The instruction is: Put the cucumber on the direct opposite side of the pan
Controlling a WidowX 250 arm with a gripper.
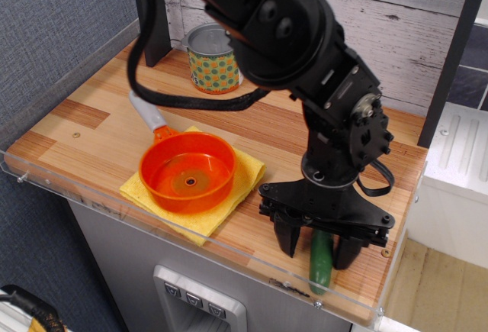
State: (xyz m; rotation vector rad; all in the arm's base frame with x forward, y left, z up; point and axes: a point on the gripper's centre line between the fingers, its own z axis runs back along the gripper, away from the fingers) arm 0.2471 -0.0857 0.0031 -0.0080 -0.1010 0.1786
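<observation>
The dark green cucumber should go on the opposite side of the orange pan [187, 172], so the robot's gripper should next grab it around its upper end [322, 239].
The dark green cucumber [320, 262] lies on the wooden tabletop near the front right edge, lengthwise toward the front. My black gripper [319, 248] is open and lowered over it, one finger on each side, with the cucumber's upper end hidden under the gripper body. The orange pan [187, 172] with its grey handle [146, 111] sits on a yellow cloth [194, 189] to the left of the gripper, about a hand's width away.
A dotted metal can [216, 59] stands at the back left by the wall. A clear plastic lip [191, 244] runs along the table's front edge. A black post [456, 49] stands at the right, and the arm covers the table's middle right.
</observation>
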